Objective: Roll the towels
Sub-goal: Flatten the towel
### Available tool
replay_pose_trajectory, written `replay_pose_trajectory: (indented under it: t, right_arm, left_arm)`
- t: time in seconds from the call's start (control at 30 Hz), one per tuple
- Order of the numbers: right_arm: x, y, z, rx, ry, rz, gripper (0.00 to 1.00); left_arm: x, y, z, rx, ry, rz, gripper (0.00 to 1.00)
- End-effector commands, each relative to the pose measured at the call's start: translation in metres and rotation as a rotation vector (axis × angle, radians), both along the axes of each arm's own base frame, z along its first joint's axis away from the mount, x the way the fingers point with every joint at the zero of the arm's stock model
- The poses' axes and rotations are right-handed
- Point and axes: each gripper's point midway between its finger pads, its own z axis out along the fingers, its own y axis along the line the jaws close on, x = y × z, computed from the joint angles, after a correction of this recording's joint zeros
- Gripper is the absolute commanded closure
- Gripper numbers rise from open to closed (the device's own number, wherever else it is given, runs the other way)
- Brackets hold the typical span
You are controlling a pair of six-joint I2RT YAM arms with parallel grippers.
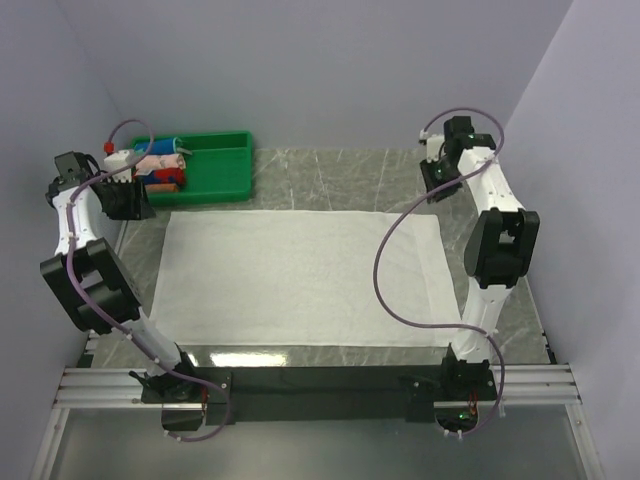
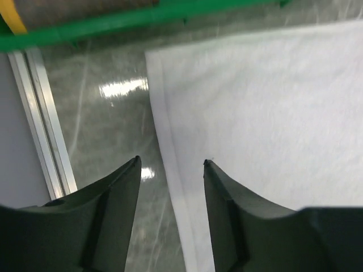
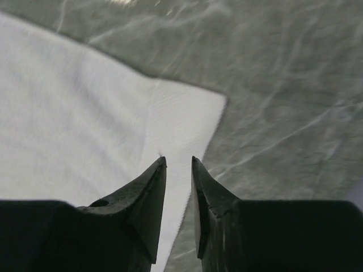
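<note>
The white towel's far edge needs to fold evenly over the towel's near edge for rolling. My right gripper should next grab the white towel's far corner [image 1: 434, 218] [image 3: 216, 103].
One large white towel [image 1: 300, 275] lies flat and spread out on the grey marble table. My left gripper [image 1: 131, 202] hovers at the towel's far left corner. In the left wrist view it [image 2: 172, 163] is open and empty, straddling the towel's left hem [image 2: 170, 170], with the towel [image 2: 266, 107] to the right. My right gripper [image 1: 440, 182] hovers at the far right corner. In the right wrist view it [image 3: 178, 160] is narrowly open and empty just above the towel's edge, with the towel [image 3: 74, 124] lying to the left and the corner just ahead.
A green bin [image 1: 215, 165] with small red, blue and pink rolled cloths [image 1: 160, 165] stands at the back left, just behind my left gripper; its rim shows in the left wrist view [image 2: 113, 22]. An aluminium rail [image 2: 42, 130] runs along the table's left side.
</note>
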Motion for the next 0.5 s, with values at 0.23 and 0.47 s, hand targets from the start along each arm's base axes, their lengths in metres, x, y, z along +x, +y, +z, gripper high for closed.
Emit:
replay_pose_trajectory:
  t: [0.23, 0.47]
  right_arm:
    - [0.043, -0.043, -0.052, -0.097, 0.024, -0.149, 0.55]
    - [0.041, -0.042, -0.079, -0.057, 0.089, -0.134, 0.53]
  left_arm:
    - [0.067, 0.009, 0.023, -0.081, -0.222, 0.120, 0.36]
    - [0.070, 0.009, 0.000, -0.024, -0.199, 0.152, 0.35]
